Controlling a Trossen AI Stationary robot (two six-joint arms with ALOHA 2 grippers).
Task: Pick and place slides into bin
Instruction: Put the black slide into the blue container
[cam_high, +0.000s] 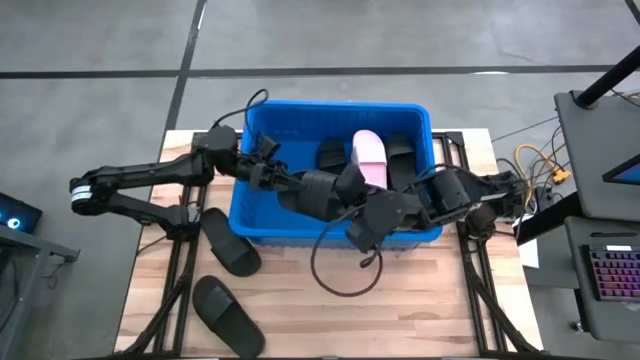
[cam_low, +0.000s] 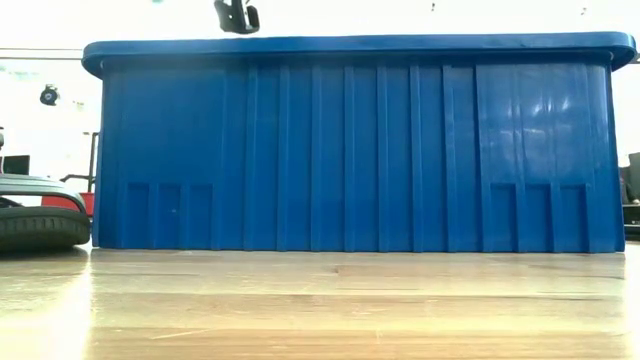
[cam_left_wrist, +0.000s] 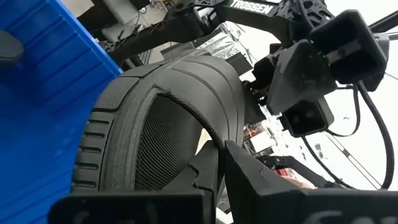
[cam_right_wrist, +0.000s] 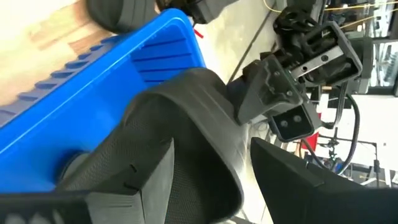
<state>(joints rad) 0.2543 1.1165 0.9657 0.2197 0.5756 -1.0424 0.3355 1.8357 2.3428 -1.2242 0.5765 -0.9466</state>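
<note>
I should next grab the black slide by the edge of its strap (cam_right_wrist: 224, 162) with my right gripper to put the slide into the blue bin.
The blue bin (cam_high: 335, 105) stands at the middle of the wooden table and fills the low view (cam_low: 350, 150). Inside it lie a pink slide (cam_high: 370, 155) and black slides (cam_high: 400, 152). My left gripper (cam_high: 292, 184) reaches in from the table's left and is shut on a black slide (cam_high: 318, 190) held above the bin's near half. My right gripper (cam_high: 347, 196) comes from the right. It is open, with its fingers (cam_right_wrist: 298, 180) on either side of that same slide (cam_right_wrist: 186, 124). Whether they touch it, I cannot tell. My left gripper pinches the edge of the black slide's wide strap (cam_left_wrist: 214, 140) between its two fingers (cam_left_wrist: 261, 180). The fingers come level from the table's left. The slide is lifted clear over the bin and turned on its side, its ribbed sole rim (cam_left_wrist: 99, 149) toward the bin wall.
Two more black slides lie on the table left of and in front of the bin (cam_high: 232, 243) (cam_high: 228, 312); one shows at the low view's left edge (cam_low: 40, 215). My right arm's black cable (cam_high: 345, 275) loops in the air above the table. Bare wood lies at the near right.
</note>
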